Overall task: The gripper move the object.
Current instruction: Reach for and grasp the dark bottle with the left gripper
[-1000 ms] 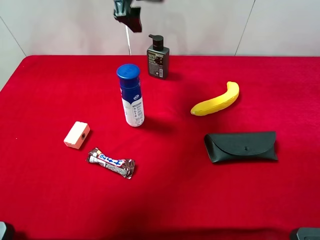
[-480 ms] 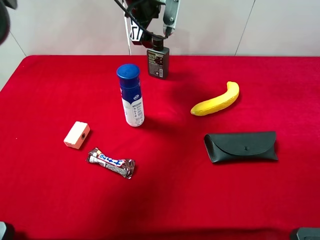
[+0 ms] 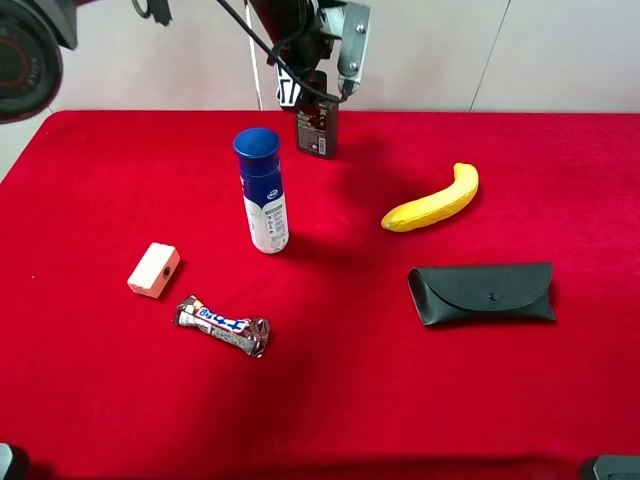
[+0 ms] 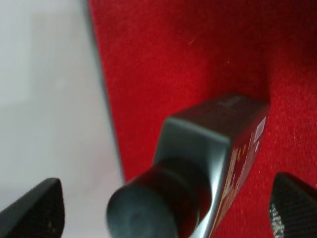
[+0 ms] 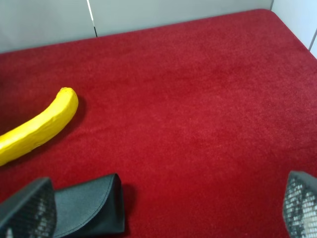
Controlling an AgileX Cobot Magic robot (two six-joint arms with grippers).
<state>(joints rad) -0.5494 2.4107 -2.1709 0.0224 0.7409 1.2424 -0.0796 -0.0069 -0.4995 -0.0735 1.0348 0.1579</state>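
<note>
The dark grey bottle with the black cap needs to move across the red cloth, so my left gripper will grab it by its upper body (image 3: 318,115) next.
The object, a small dark grey pump bottle (image 3: 316,130), stands upright at the back edge of the red table. My left gripper (image 3: 319,78) has come down from above. It is open, with one finger on each side of the black pump head. In the left wrist view the bottle (image 4: 218,129) fills the middle, and my left gripper (image 4: 163,208) straddles it with both fingertips (image 4: 34,210) apart from it. My right gripper (image 5: 163,208) is open and empty, high over the right side of the table.
A taller white bottle with a blue cap (image 3: 262,190) stands in front and left of the object. A banana (image 3: 432,200), a black glasses case (image 3: 482,293), a candy bar (image 3: 223,326) and a small cream block (image 3: 154,270) lie on the red cloth (image 3: 100,180). A white wall is just behind.
My left arm has swung in from the upper left and come down, so the open gripper now straddles the pump head. The bottle has not moved.
</note>
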